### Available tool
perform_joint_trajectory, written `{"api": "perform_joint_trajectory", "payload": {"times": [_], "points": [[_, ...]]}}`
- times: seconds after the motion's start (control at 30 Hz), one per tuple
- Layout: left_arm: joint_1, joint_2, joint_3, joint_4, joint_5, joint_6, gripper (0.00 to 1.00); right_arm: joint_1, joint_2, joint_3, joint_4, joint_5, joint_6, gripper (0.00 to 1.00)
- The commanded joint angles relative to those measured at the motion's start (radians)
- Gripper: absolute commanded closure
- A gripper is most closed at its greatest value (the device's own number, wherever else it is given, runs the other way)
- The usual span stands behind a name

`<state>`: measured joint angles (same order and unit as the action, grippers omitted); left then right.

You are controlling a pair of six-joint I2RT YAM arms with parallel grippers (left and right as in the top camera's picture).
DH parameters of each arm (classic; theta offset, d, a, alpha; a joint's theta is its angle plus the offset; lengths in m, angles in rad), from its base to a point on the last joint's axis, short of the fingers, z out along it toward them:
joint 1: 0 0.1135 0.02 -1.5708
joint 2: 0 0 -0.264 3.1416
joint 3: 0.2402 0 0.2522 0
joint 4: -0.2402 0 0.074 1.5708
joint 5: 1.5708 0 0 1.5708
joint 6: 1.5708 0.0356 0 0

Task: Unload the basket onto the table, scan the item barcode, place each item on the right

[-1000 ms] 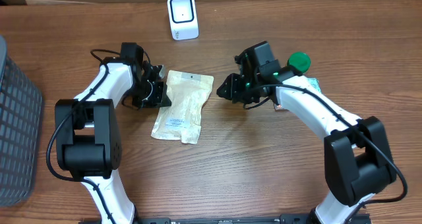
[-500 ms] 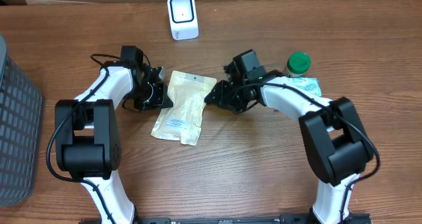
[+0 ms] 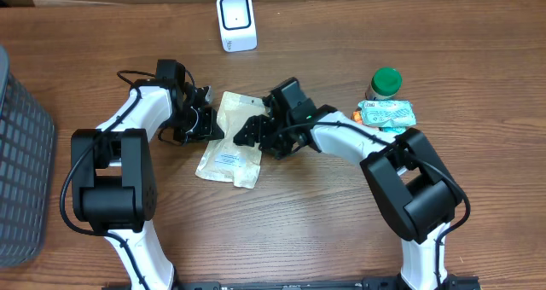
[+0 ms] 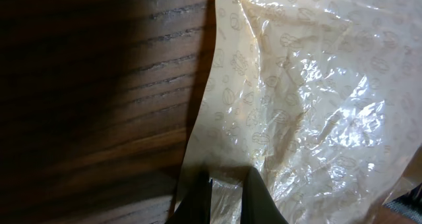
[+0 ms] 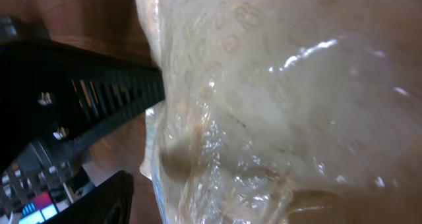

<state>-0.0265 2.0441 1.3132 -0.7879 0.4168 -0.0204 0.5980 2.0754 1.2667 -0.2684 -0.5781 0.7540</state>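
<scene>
My right gripper grabs the cream pouch (image 3: 230, 149) by the pouch's edge opposite my left gripper next, which keeps the white label uncovered for scanning.
A cream plastic pouch (image 3: 230, 149) with a white label (image 3: 226, 158) lies flat on the wooden table. My left gripper (image 3: 208, 126) is at the pouch's left edge. In the left wrist view its two dark fingertips (image 4: 198, 201) are shut on the film of the pouch (image 4: 297, 85). My right gripper (image 3: 250, 134) is low over the pouch's upper right part and stands open. In the right wrist view the pouch (image 5: 277, 85) fills the frame. Only one dark finger (image 5: 99, 201) shows at the lower left, and the other is hidden. The white scanner (image 3: 236, 21) stands at the back.
A green-capped bottle (image 3: 386, 81) and a green and orange packet (image 3: 386, 113) lie to the right. A dark mesh basket (image 3: 21, 153) stands at the table's left edge. The two arms are close together over the pouch.
My right arm has swung left, from beside the green-capped bottle to over the pouch, and its jaws have widened. The left gripper and the pouch have stayed put.
</scene>
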Motion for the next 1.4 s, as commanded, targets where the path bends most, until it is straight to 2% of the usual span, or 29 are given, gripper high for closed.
{"api": "perform_joint_trajectory", "payload": {"times": [0.0,0.17,0.43,0.63,0.9,1.0,1.13,1.23,1.37], "points": [[-0.006,0.011,-0.032,0.000,-0.023,-0.006,0.96,0.021,0.013,-0.004,0.057,0.055,0.068,0.39],[-0.006,0.011,-0.032,0.000,-0.023,-0.006,0.96,0.024,0.013,-0.004,0.088,0.089,0.068,0.62],[-0.006,0.011,-0.032,0.002,-0.024,-0.005,0.96,0.023,0.008,-0.002,0.087,0.077,0.027,0.90],[0.015,0.008,0.014,-0.044,-0.024,-0.002,0.95,0.005,-0.088,-0.001,0.049,0.058,-0.078,0.96],[0.100,0.007,0.210,-0.217,-0.024,-0.002,0.96,0.005,-0.230,0.158,-0.341,0.320,-0.295,0.96],[0.121,0.007,0.245,-0.229,-0.024,-0.002,0.96,0.020,-0.230,0.282,-0.530,0.463,-0.363,0.96],[0.136,0.007,0.246,-0.221,-0.032,-0.002,0.96,0.066,-0.230,0.393,-0.719,0.780,-0.394,0.96],[0.138,0.007,0.246,-0.219,-0.040,-0.002,0.96,0.105,-0.226,0.405,-0.787,0.991,-0.393,0.96],[0.138,0.007,0.246,-0.216,-0.040,-0.002,0.95,0.148,-0.191,0.405,-0.843,1.140,-0.402,0.96]]}}
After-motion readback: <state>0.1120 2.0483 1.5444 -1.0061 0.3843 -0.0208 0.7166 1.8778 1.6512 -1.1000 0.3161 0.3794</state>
